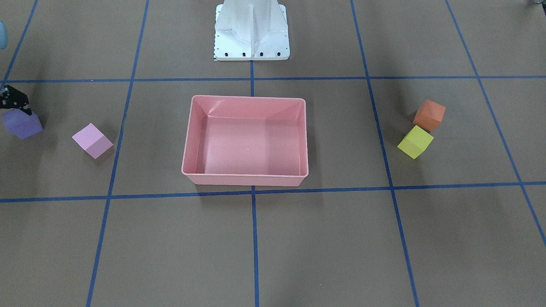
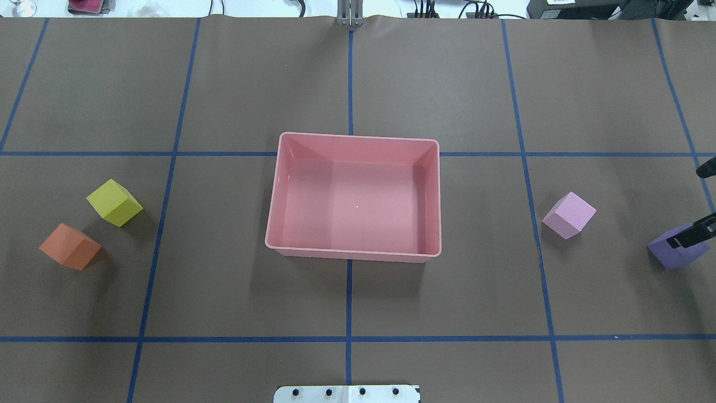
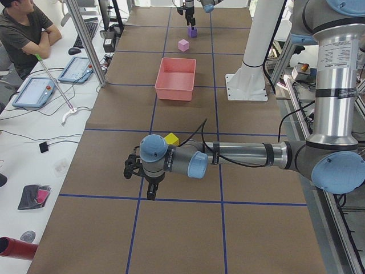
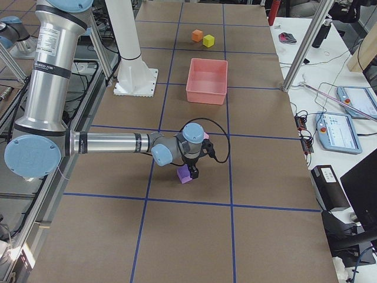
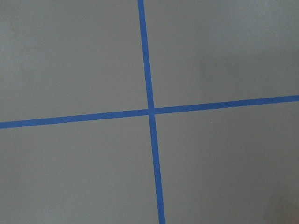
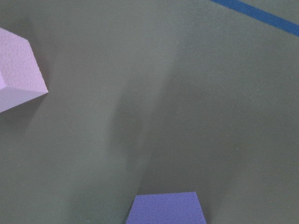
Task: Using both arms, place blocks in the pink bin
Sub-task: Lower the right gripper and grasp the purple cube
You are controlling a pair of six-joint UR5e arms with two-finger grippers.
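Note:
My right gripper needs to put the purple block into the pink bin (image 1: 244,140), so it should grab the block by its opposite sides next.
The pink bin (image 2: 352,254) sits mid-table with nothing in it; it also shows in the front view (image 1: 245,179). The yellow block (image 2: 114,202) and orange block (image 2: 70,247) lie on the robot's left side. The light pink block (image 2: 569,215) and purple block (image 2: 671,254) lie on its right. My right gripper (image 2: 702,201) hovers open just over the purple block, with one finger (image 2: 693,235) above its top. My left gripper (image 3: 150,193) shows only in the exterior left view, high over bare table beyond the yellow block (image 3: 171,138); it is open.
The white robot pedestal (image 1: 251,30) stands behind the bin. Blue tape lines (image 2: 349,338) grid the brown table. An operator (image 3: 25,31) sits at a side bench with tablets and cables. The left wrist view shows only a tape crossing (image 5: 150,111).

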